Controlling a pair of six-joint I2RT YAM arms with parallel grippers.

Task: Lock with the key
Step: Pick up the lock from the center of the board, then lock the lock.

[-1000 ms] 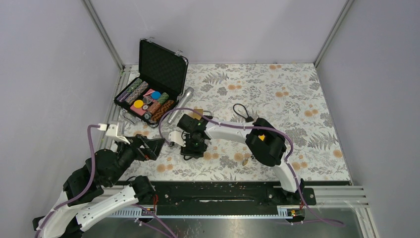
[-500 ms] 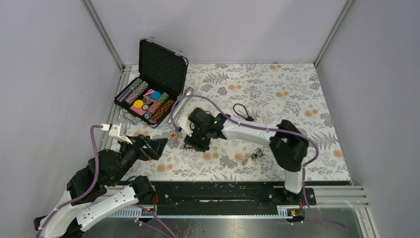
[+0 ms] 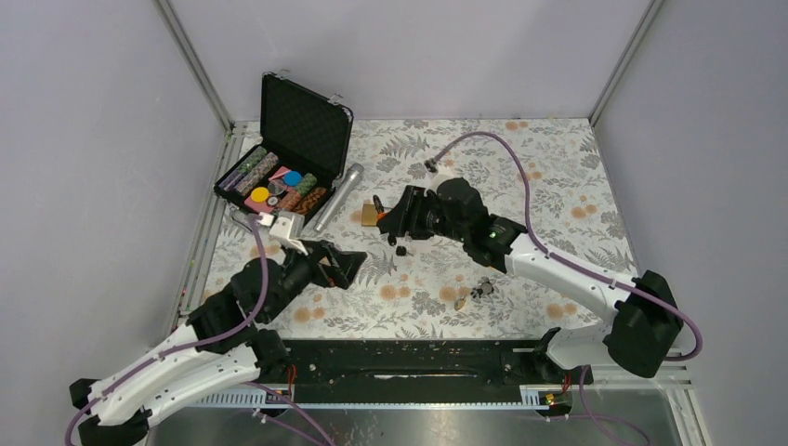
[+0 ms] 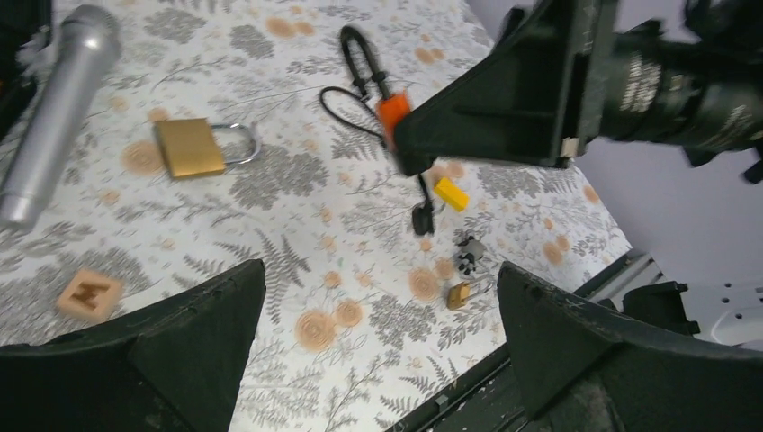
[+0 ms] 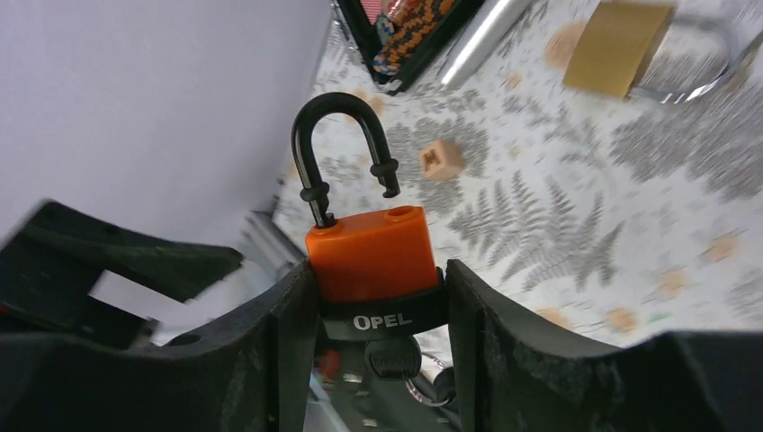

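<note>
The left gripper should reach the orange padlock (image 5: 371, 252) and grab it by its black body band (image 5: 385, 315), so the open shackle stays free to be pushed shut.
My right gripper (image 5: 380, 268) is shut on an orange padlock (image 5: 371, 252) with a black body band. Its black shackle (image 5: 337, 144) stands open, and a black-headed key (image 5: 391, 360) sits in its underside. The gripper holds it above the mat, left of centre in the top view (image 3: 379, 203). The padlock also shows in the left wrist view (image 4: 390, 110). My left gripper (image 3: 339, 268) is open and empty, high over the mat, a short way near-left of the padlock; its jaws stand wide apart in the left wrist view (image 4: 380, 270).
A brass padlock (image 3: 372, 216) lies under the right gripper, beside a silver microphone (image 3: 339, 195). An open case of poker chips (image 3: 279, 181) stands at the back left. A small brass lock and keys (image 3: 469, 294), a wooden cube (image 4: 90, 295) and a black cable loop (image 3: 453, 209) lie on the mat.
My right gripper has risen from the mat and swung back and to the right with the orange padlock. My left gripper has moved forward and right towards the middle.
</note>
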